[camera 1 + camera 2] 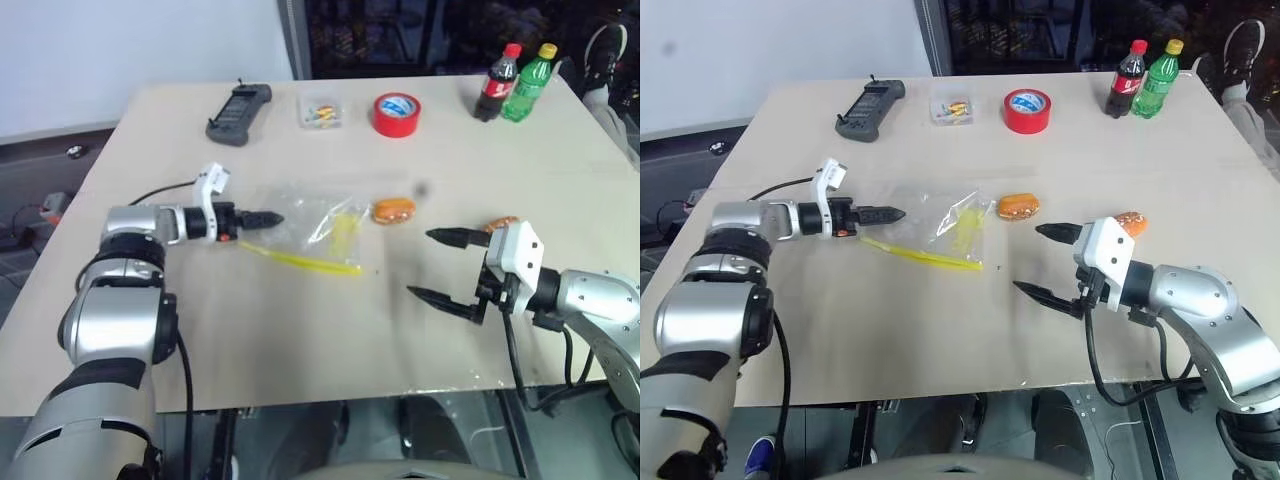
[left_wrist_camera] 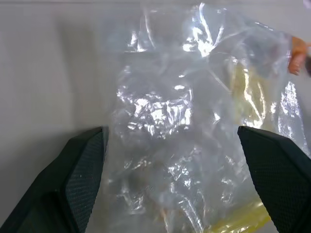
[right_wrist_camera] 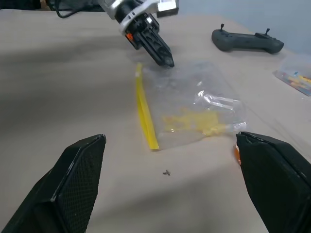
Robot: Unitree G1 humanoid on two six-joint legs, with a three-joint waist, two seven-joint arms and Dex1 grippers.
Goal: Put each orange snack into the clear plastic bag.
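Observation:
The clear plastic bag lies flat and slack. Next, my right gripper pinches the bag by its yellow seal edge.
The clear plastic bag lies flat mid-table, its yellow seal strip on the near side. One orange snack rests just right of the bag. A second orange snack sits farther right, partly hidden behind my right gripper. My left gripper is open at the bag's left edge; in the left wrist view the bag spreads between and beyond its fingers. My right gripper hovers open right of the bag, pointing towards it, with nothing between its fingers.
Along the far side of the table stand a black controller, a small clear box, a red tape roll, a cola bottle and a green bottle. The table's front edge runs just below my right gripper.

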